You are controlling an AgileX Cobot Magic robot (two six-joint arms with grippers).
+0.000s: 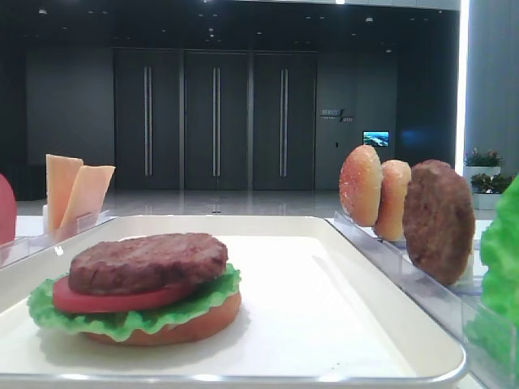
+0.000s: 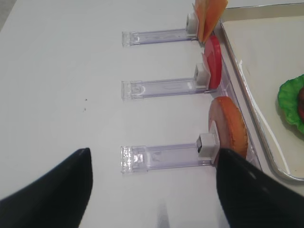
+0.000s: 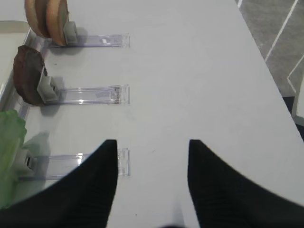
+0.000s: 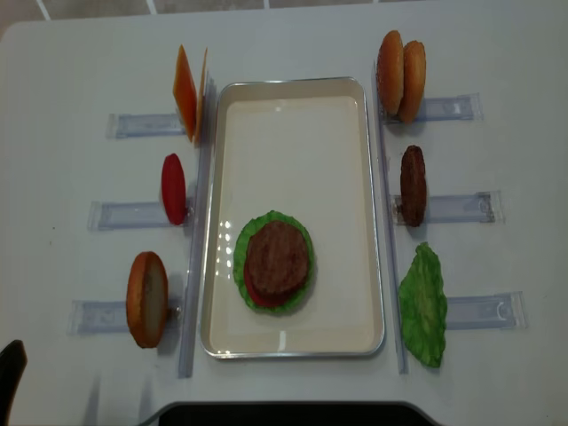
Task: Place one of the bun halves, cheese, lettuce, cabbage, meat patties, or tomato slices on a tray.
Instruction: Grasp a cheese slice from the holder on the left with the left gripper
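The pale orange cheese slice has its bottom held by the rack and another slice (image 4: 184,91) beside it, so my left gripper will next grab its free upper edge (image 4: 201,94).
On the cream tray (image 4: 293,115) lies a stack of a bun half, lettuce (image 4: 253,232), a tomato slice and a meat patty (image 4: 277,257) on top. Left of the tray, cheese (image 4: 188,93), a tomato slice (image 4: 174,188) and a bun half (image 4: 147,299) stand upright in racks. To its right stand two bun halves (image 4: 401,75), a patty (image 4: 412,185) and lettuce (image 4: 424,303). My left gripper (image 2: 154,159) hangs open and empty over bare table, beside the left bun half (image 2: 230,128). My right gripper (image 3: 152,145) is open and empty by the lettuce (image 3: 9,156). Lettuce is in view.
Narrow clear plastic racks (image 4: 133,124) reach outward from both long sides of the tray across the white table (image 4: 80,53). The table's right edge (image 3: 266,61) drops to grey floor. A dark bar (image 4: 284,413) lies along the near table edge.
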